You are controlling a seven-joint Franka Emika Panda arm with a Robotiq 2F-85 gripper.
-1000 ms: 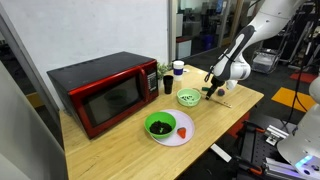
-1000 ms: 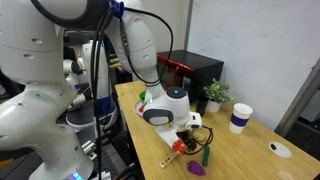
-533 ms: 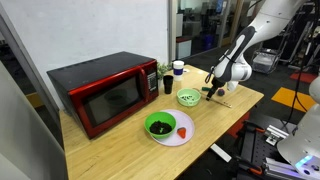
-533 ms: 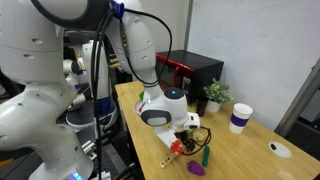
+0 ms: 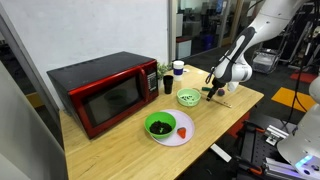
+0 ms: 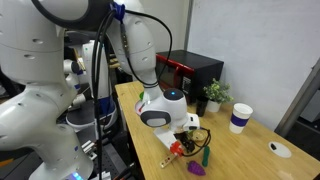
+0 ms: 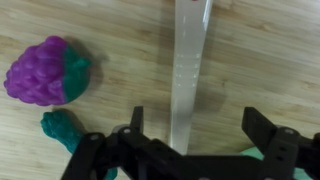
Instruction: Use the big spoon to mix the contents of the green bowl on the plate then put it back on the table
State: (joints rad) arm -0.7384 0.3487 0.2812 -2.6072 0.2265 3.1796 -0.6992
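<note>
My fingers reach the table on either side of the big spoon's pale handle, so my gripper will close on it.
The big spoon's pale handle point(image 7: 188, 70) lies flat on the table point(image 7: 270, 50) and runs straight up the wrist view. My gripper point(image 7: 196, 125) is open and straddles it, with the handle nearer the left finger and neither finger touching it. In both exterior views the gripper point(image 5: 212, 91) point(image 6: 190, 135) is low over the table. The spoon point(image 6: 172, 156) shows under it as a thin tan line. The dark green bowl point(image 5: 160, 125) with dark contents point(image 5: 158, 127) sits on the white plate point(image 5: 178, 138), apart from the gripper.
A purple toy grape bunch point(image 7: 45, 70) and a teal-green toy point(image 7: 65, 125) lie left of the handle. A lime-green bowl point(image 5: 188, 98), a red microwave point(image 5: 105, 92), a paper cup point(image 6: 239, 118) and a small plant point(image 6: 214, 93) stand on the table. A red item point(image 5: 184, 131) lies on the plate.
</note>
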